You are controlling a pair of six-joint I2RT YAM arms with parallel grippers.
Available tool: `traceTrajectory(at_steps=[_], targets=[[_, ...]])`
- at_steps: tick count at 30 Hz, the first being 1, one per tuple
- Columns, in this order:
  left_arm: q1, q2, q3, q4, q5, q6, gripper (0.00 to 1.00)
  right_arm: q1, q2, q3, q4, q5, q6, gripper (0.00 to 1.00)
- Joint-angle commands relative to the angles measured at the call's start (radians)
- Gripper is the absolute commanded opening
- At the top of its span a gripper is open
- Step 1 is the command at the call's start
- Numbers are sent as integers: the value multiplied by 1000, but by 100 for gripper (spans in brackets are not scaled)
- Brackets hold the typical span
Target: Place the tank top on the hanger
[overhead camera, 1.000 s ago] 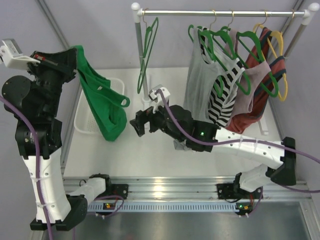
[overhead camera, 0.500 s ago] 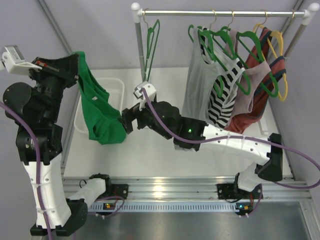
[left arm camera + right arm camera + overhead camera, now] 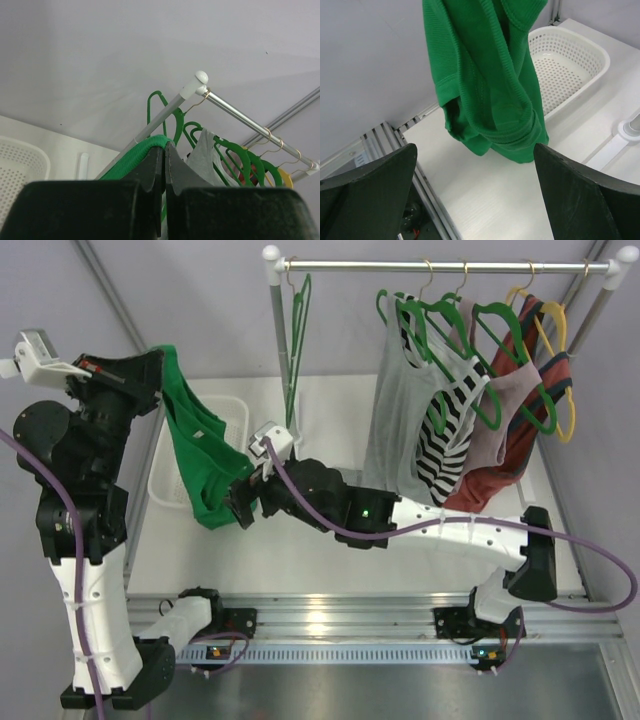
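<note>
The tank top needs to be spread for the hanger, so my right gripper should next grab the tank top's hanging lower folds, opposite the edge at my left gripper.
The bright green tank top (image 3: 195, 455) hangs bunched from my left gripper (image 3: 160, 365), which is raised at the left and shut on its top edge (image 3: 142, 152). The top's lower folds hang above the table in front of my right gripper (image 3: 240, 502), which is open and empty right beside the hem. In the right wrist view the tank top (image 3: 485, 85) fills the middle, between and beyond the spread fingers. An empty thin green hanger (image 3: 297, 335) hangs on the left end of the rail and also shows in the left wrist view (image 3: 160, 107).
A white perforated basket (image 3: 232, 412) stands behind the tank top, also in the right wrist view (image 3: 570, 60). The rail (image 3: 440, 267) carries a grey top (image 3: 395, 410), a striped top (image 3: 445, 435), other clothes and green and yellow hangers. The rail's post (image 3: 280, 350) stands mid-table.
My right arm has swung left and toward the front, bringing its open gripper up to the tank top's hem. My left gripper has shifted a little, and the tank top hangs narrower.
</note>
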Motion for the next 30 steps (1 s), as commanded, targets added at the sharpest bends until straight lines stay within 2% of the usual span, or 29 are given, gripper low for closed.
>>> traceTrajectory(at_steps=[1,14,16,18,19,24,28,30], targets=[[3,-11,6,86,22,1,0,15,33,39,52,15,-9,100],[2,-12,-15,83,30,5,0,-42,103,82,164,41,-55,100],[3,-14,-18,83,29,9,0,-42,117,106,164,38,-61,95],[2,-13,-25,81,24,9,0,-43,134,135,140,28,-63,85],[3,-14,-26,81,22,11,0,-42,137,138,132,27,-54,66],[2,-13,-26,69,10,23,0,-42,73,80,95,25,-14,18],[2,-6,-21,43,-7,28,0,-40,-54,14,45,44,3,0],[3,-2,-23,32,-20,29,0,-40,-103,-16,20,50,6,0]])
